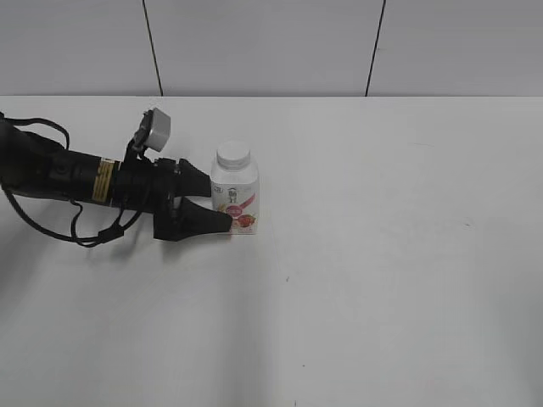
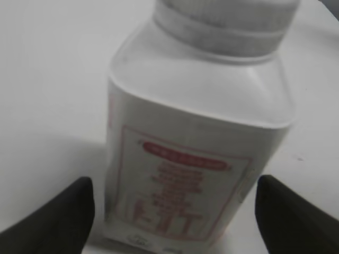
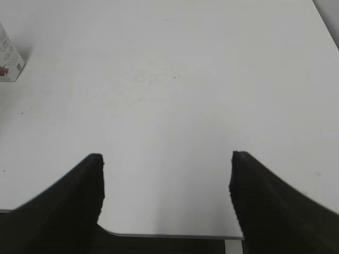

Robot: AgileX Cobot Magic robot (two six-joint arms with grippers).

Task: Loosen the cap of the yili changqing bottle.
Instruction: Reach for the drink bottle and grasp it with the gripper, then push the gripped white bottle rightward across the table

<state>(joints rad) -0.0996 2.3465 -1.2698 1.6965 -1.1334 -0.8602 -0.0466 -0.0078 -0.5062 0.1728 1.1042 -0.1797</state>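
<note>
I need to grab the bottle by its lower body (image 1: pixel 235 210) (image 2: pixel 172 196) with my left gripper next, to keep it steady so its cap can be loosened.
The yili changqing bottle (image 1: pixel 236 199) stands upright on the white table, with its white ribbed cap (image 1: pixel 232 155) on top. My left gripper (image 1: pixel 209 201) reaches in from the left, open, with a black finger on each side of the bottle's lower body. In the left wrist view the bottle (image 2: pixel 196 143) fills the frame between the two fingers of my left gripper (image 2: pixel 175 198), with a gap on each side, and the cap (image 2: pixel 228 26) is at the top. My right gripper (image 3: pixel 167 177) is open and empty above the table's near edge. A corner of the bottle (image 3: pixel 8 61) shows far left in the right wrist view.
The white table (image 1: pixel 382 254) stretches wide to the right and front of the bottle. A grey panelled wall (image 1: pixel 271 47) rises behind it. The right arm is out of the exterior view. The table's front edge (image 3: pixel 169 234) lies just under my right gripper.
</note>
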